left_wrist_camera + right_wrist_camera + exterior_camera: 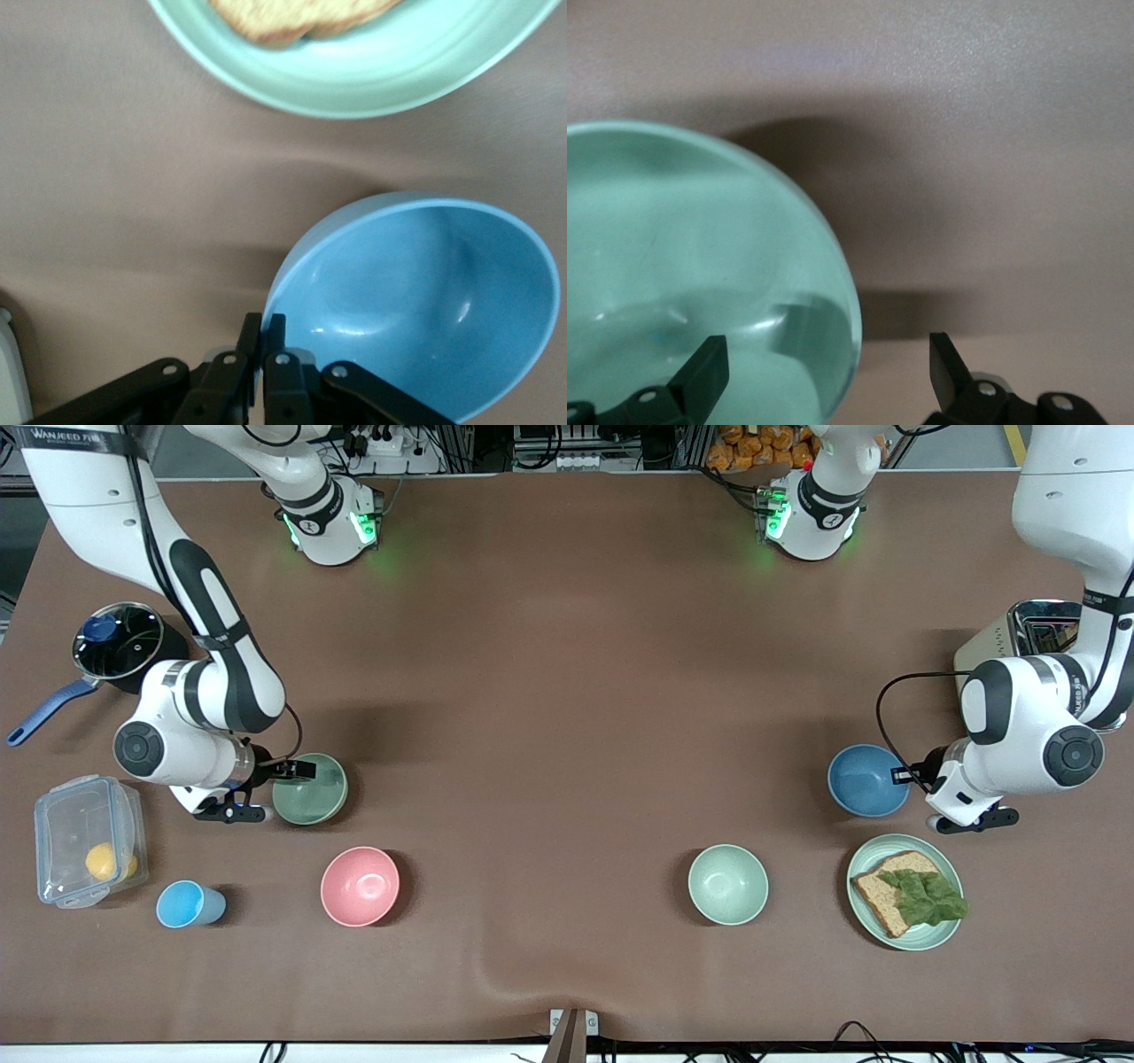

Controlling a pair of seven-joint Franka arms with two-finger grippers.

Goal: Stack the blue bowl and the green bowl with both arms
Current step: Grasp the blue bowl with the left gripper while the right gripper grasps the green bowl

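Note:
I need to stack the green bowl with the blue bowl (864, 781), so next my right gripper should pick up the green bowl by its rim (278, 794).
The blue bowl (864, 781) is held just off the table, toward the left arm's end, and also shows in the left wrist view (416, 301). My left gripper (904, 775) is shut on its rim (263, 320), one finger inside the bowl and one outside. The sage-green bowl (312, 790) stands toward the right arm's end and fills part of the right wrist view (691, 266). My right gripper (288, 771) is open and straddles its rim (828, 350), one finger inside the bowl and one outside, neither touching it.
A pale mint bowl (728, 884), a pink bowl (360, 886), a light-blue cup (189, 904) and a green plate (939, 934) with bread lie nearer the front camera. A clear box (87, 852), a lidded pot (115, 642) and a metal appliance (1036, 633) stand at the table's ends.

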